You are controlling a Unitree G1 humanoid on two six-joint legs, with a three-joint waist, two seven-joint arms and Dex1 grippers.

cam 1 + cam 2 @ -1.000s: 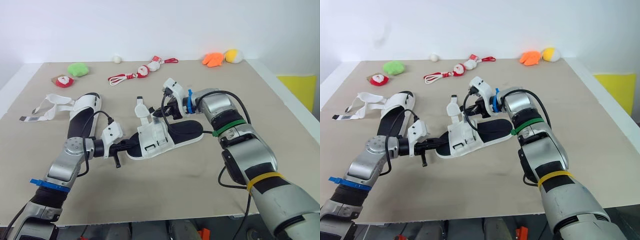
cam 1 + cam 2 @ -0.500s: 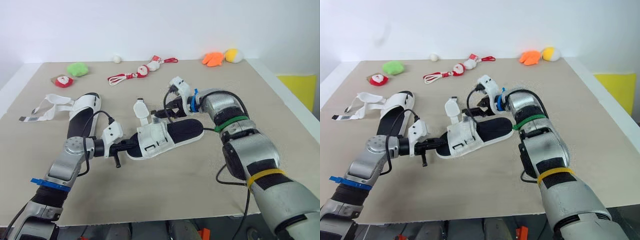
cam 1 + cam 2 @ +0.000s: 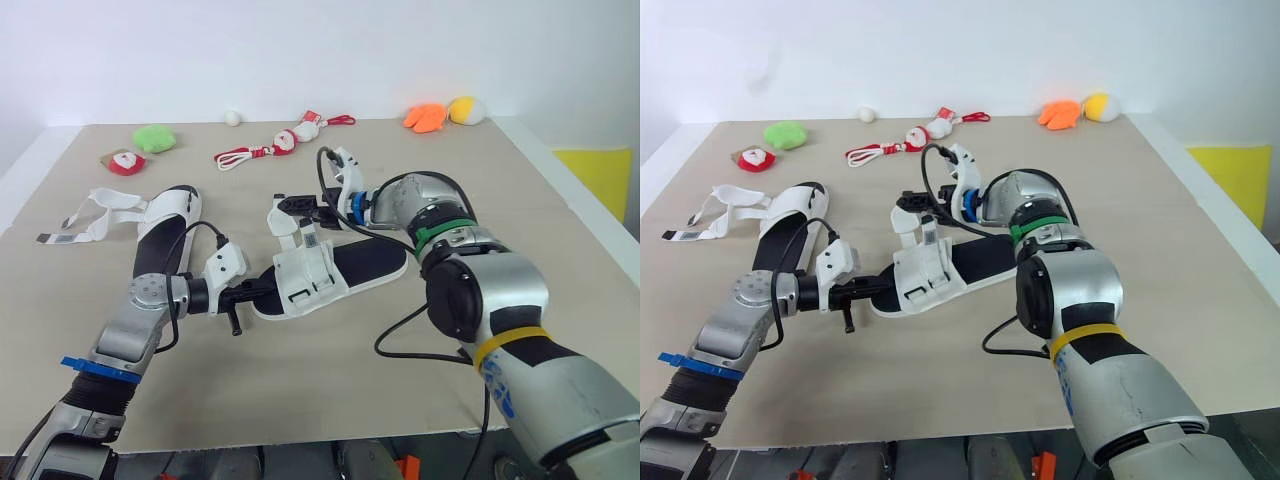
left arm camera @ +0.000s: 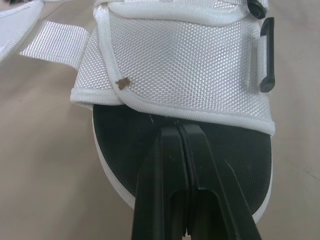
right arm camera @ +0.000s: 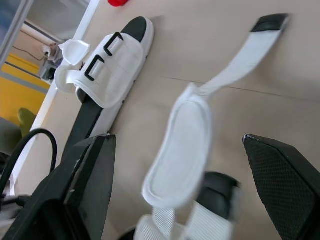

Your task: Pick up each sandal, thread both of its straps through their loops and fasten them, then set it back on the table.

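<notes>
I will next use my right gripper to grab the white strap by its padded section, so that I can thread it through the sandal's loop.
A sandal with a black sole and white straps lies mid-table. My left gripper is shut, its fingertips resting on the toe of the sole in front of the white mesh band. My right gripper is open around the sandal's upright padded strap, which stands between the fingers without being pinched. A second sandal lies to the left, its straps loose on the table.
Small plush toys line the far edge: a green one, a red and white one, a Santa on a red cord, a white ball, and an orange and a yellow one.
My right gripper has opened, let go of the strap and swung left, so its fingers now straddle the padded strap. The left gripper and the sandal have stayed put.
</notes>
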